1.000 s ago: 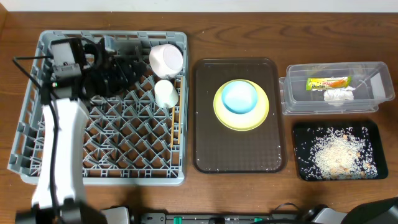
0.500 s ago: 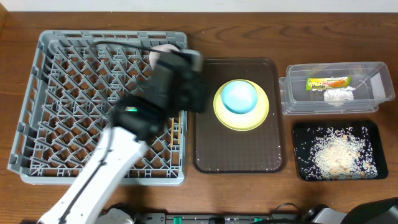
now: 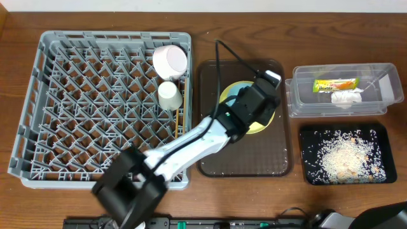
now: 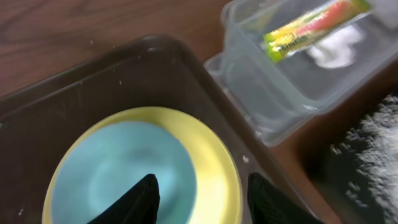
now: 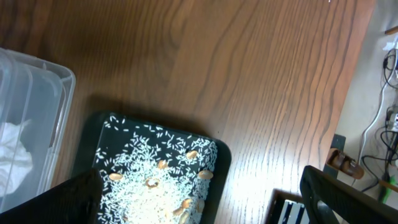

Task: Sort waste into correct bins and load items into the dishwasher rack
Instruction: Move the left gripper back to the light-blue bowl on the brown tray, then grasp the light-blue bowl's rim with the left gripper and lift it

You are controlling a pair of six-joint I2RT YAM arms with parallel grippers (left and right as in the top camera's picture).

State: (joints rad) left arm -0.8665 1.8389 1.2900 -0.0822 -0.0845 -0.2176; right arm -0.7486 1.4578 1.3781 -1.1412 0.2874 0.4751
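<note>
The robot will next load the light blue bowl point(image 4: 124, 168) sideways into the rack, with the left gripper straddling and pinching the bowl's rim on the side facing the bins.
My left gripper point(image 3: 256, 100) is open and empty, hovering over the light blue bowl point(image 4: 124, 168), which sits on the yellow plate point(image 4: 214, 168) on the brown tray point(image 3: 245, 159). In the left wrist view the left gripper's fingers point(image 4: 205, 196) straddle the bowl's right rim and the plate. The white bowl point(image 3: 170, 60), the pale cup point(image 3: 170, 95) and the chopsticks point(image 3: 180, 124) lie in the grey rack point(image 3: 63, 95). The clear tub point(image 3: 381, 102) holds the wrapper point(image 3: 336, 84) and the tissue point(image 3: 346, 98). The black tray point(image 3: 308, 137) holds the rice scraps point(image 3: 346, 159). My right gripper point(image 5: 205, 205) is open above the black tray's near end.
The brown tray lies between the rack and the two bins. The clear tub's corner point(image 4: 261, 93) is close to the plate's right side. Bare wooden table point(image 5: 217, 74) lies beyond the black tray.
My left arm has swung from the rack's back left corner, across the rack to the right, and now hangs over the plate and blue bowl. Nothing else has moved.
</note>
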